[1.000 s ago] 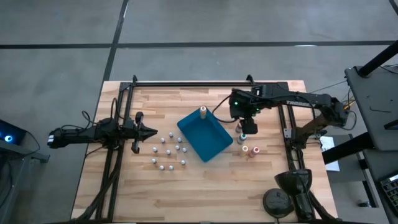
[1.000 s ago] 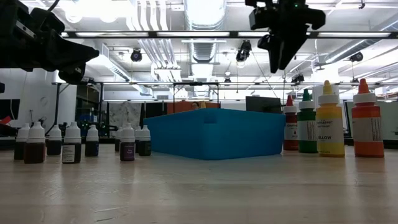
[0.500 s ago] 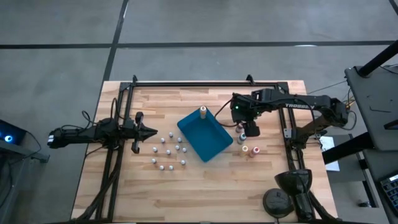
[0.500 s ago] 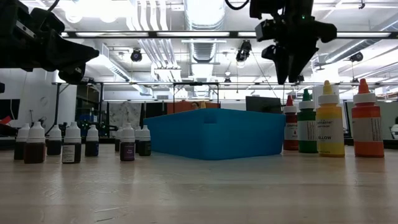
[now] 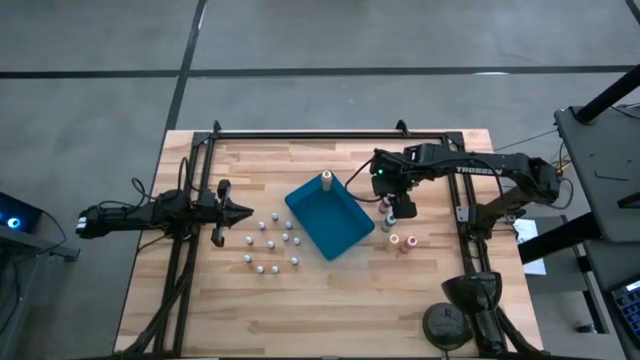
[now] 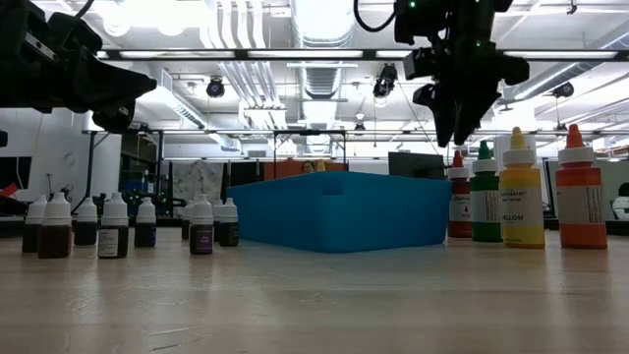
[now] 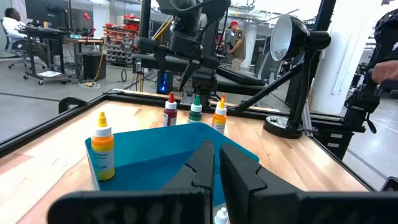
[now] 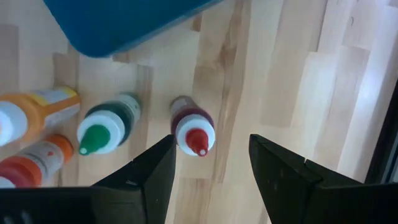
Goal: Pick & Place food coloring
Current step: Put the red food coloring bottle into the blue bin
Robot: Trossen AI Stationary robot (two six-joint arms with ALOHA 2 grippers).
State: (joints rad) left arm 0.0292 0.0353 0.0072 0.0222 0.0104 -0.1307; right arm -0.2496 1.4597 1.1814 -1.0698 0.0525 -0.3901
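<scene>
My right gripper grabs the red-topped bottle by its white cap (image 8: 191,130) next, to place the red food coloring in the blue tray (image 8: 124,18).
Four colour-topped food coloring bottles stand upright on their bases right of the blue tray (image 5: 328,222): red (image 8: 194,134), green (image 8: 106,130), yellow (image 6: 521,192), orange (image 6: 580,192). My right gripper (image 8: 211,165) hangs open above the red-topped bottle (image 6: 458,197), pointing down, a finger on either side and clear of it. One more yellow-topped bottle (image 5: 325,180) stands at the tray's far corner. Several small white-topped bottles (image 5: 270,245) stand left of the tray. My left gripper (image 5: 235,211) waits shut and level at the table's left.
A black desk lamp (image 5: 465,305) stands at the table's near right corner. Dark arm frames (image 5: 185,250) run along the left and right sides of the wooden table (image 5: 330,300). Bare wood lies between the tray and the near edge.
My right gripper has come down toward the red-topped bottle, staying open and pointing down. The bottles and the tray have kept their places.
</scene>
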